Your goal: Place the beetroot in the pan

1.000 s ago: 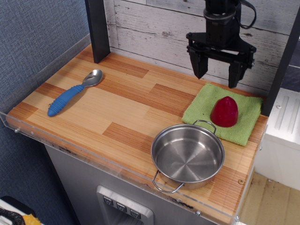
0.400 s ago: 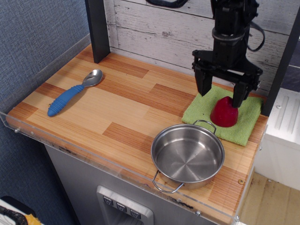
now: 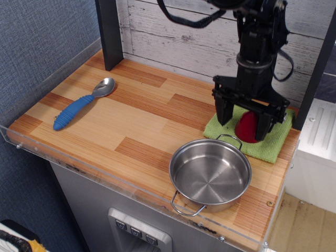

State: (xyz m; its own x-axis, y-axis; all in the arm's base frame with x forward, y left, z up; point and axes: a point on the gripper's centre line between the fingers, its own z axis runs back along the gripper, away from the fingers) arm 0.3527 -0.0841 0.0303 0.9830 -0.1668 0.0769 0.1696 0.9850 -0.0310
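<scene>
The beetroot needs to go in the pan point(image 3: 210, 175), so my gripper should next grab it by its round body point(image 3: 246, 127).
The dark red beetroot point(image 3: 247, 127) sits on a green cloth point(image 3: 272, 144) at the back right of the wooden counter. My black gripper point(image 3: 244, 125) has come down over it with jaws open, one finger on each side of the beetroot, and part of the beetroot is hidden behind the gripper body. The fingers do not look closed on it. The round steel pan point(image 3: 210, 175) with two wire loop handles stands empty at the front right, just in front of the cloth.
A spoon with a blue ribbed handle point(image 3: 81, 105) lies at the left of the counter. A clear plastic rim point(image 3: 105, 173) runs along the front edge. A dark post point(image 3: 108, 32) stands at the back left before a white plank wall.
My gripper has dropped from high above the cloth down around the beetroot, staying open. The beetroot, pan and spoon have not moved.
</scene>
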